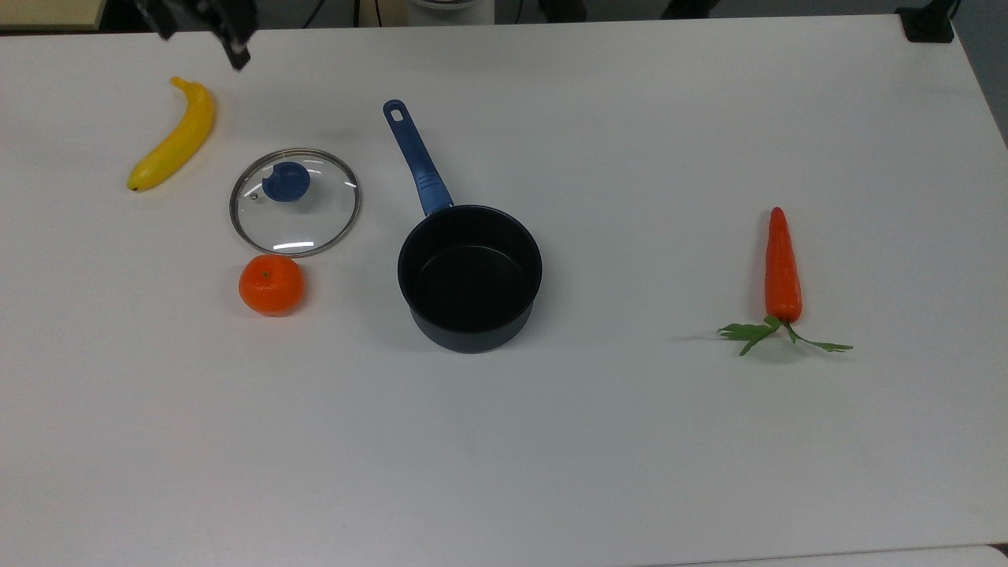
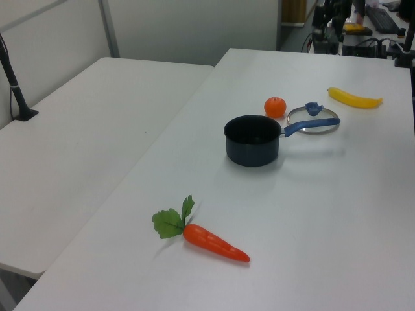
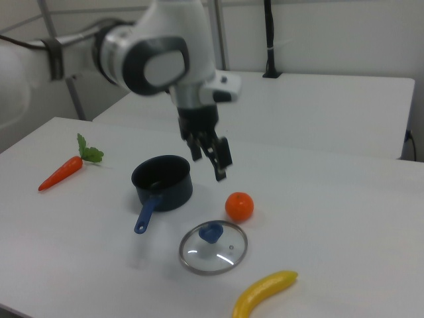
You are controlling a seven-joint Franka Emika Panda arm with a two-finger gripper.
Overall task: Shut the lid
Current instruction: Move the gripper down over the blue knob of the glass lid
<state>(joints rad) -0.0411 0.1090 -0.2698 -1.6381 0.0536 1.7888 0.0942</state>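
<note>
The gripper grabs the round glass lid by its blue knob point(image 2: 314, 109) next, since the dark saucepan point(image 2: 253, 139) is still to be closed.
The round glass lid point(image 1: 309, 222) with its blue knob point(image 1: 286, 181) lies flat on the white table point(image 1: 630, 441), to the top view's left of the dark saucepan point(image 1: 470, 276). The saucepan stands uncovered, its blue handle point(image 1: 417, 161) pointing to the table's far edge. In the right view the lid point(image 3: 226, 255) lies in front of the saucepan point(image 3: 162, 180). My gripper point(image 3: 209, 165) hangs open and empty in the air above the lid. The top view has the gripper point(image 1: 203, 49) at the upper left, beyond the lid. In the left view the lid point(image 2: 324, 128) sits behind the saucepan point(image 2: 253, 139).
A yellow banana point(image 1: 175, 138) lies to the top view's left of the lid and an orange point(image 1: 271, 284) sits just in front of it. A carrot point(image 1: 783, 268) with green leaves lies far to the top view's right. The arm point(image 3: 159, 59) reaches in from the right view's left.
</note>
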